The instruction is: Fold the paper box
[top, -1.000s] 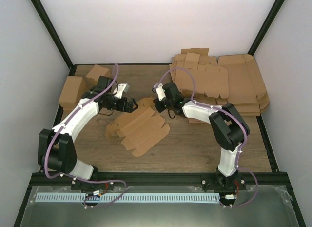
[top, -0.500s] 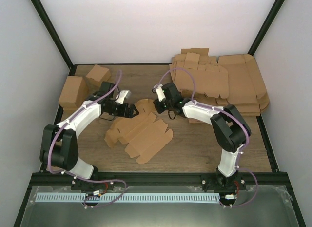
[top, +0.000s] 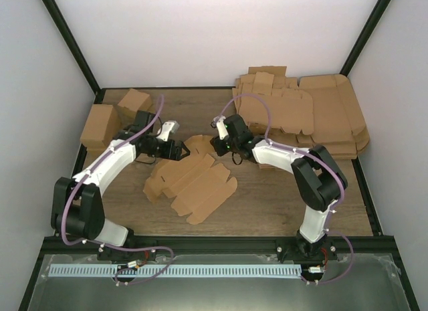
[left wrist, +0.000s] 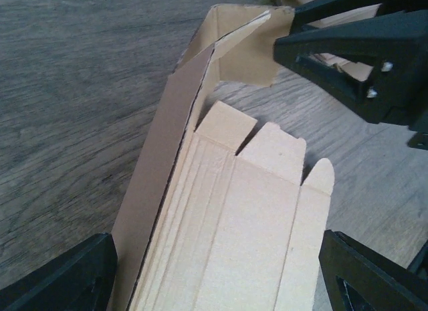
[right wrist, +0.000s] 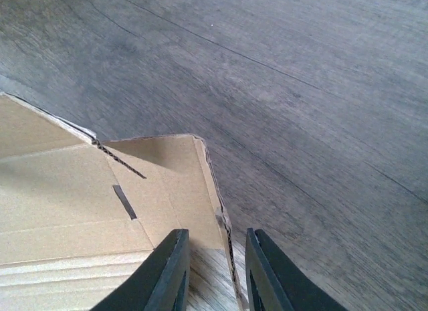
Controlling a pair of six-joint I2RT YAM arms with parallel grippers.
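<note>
I need to close my right gripper on the flap's edge. The end flap's upright edge (top: 212,144) (right wrist: 229,241) runs between both fingers, so they would hold it if I closed now.
The paper box (top: 192,182) lies mostly flat in the middle of the table, a brown die-cut sheet with one end flap (top: 198,145) bent upward. My left gripper (top: 179,151) is open, high at the sheet's far left end. Its wide-set fingers (left wrist: 63,281) straddle the paper box (left wrist: 234,217) lengthwise without touching it. My right gripper (top: 215,146) reaches in from the right at the raised flap. In the right wrist view its jaws (right wrist: 217,241) stand slightly apart, and the flap's upright edge (right wrist: 224,224) runs between them unclamped. That right gripper (left wrist: 354,50) also shows in the left wrist view.
A big heap of flat cardboard sheets (top: 314,117) fills the back right corner. Two folded brown cartons (top: 100,124) (top: 134,100) stand at the back left. Black frame posts (top: 70,43) rise at the rear corners.
The right jaws have parted and let go of the flap. The left gripper has come forward over the sheet's end and narrowed slightly. The sheet has settled flatter.
</note>
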